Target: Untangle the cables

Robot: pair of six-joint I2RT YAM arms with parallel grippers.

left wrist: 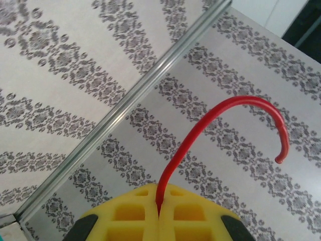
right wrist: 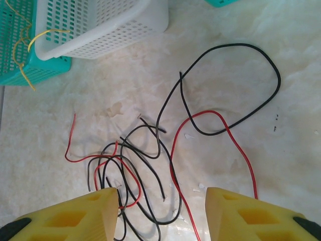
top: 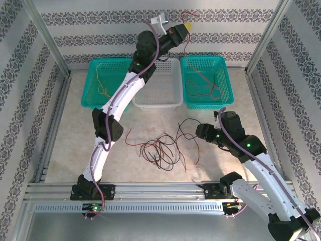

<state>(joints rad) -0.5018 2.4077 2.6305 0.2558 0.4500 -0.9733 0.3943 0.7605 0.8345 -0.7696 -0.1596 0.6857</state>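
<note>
My right gripper grabs the black cable next by the part of its loop that is free of the tangle, to pull that cable free.
A tangle of red and black cables (top: 160, 148) lies on the table's middle. My left gripper (top: 186, 25) is raised high at the back, shut on a red cable (left wrist: 220, 108). That cable (top: 186, 55) hangs down into the right teal basket (top: 226, 80). The yellow fingers (left wrist: 125, 216) press together around the cable, whose free end curls above them. My right gripper (right wrist: 160, 211) stands open just above the tangle (right wrist: 135, 165), with nothing between its fingers. In the top view my right gripper (top: 199, 131) is beside the tangle's right end. A black loop (right wrist: 241, 85) and a red strand (right wrist: 241, 150) spread out to the right.
Three baskets line the back: a left teal basket (top: 89, 85) holding a yellow cable (top: 103, 88), a white basket (top: 158, 103) in the middle, and the right teal one. The white basket (right wrist: 125, 25) and yellow cable (right wrist: 30, 45) also show in the right wrist view. Metal frame posts stand around the table.
</note>
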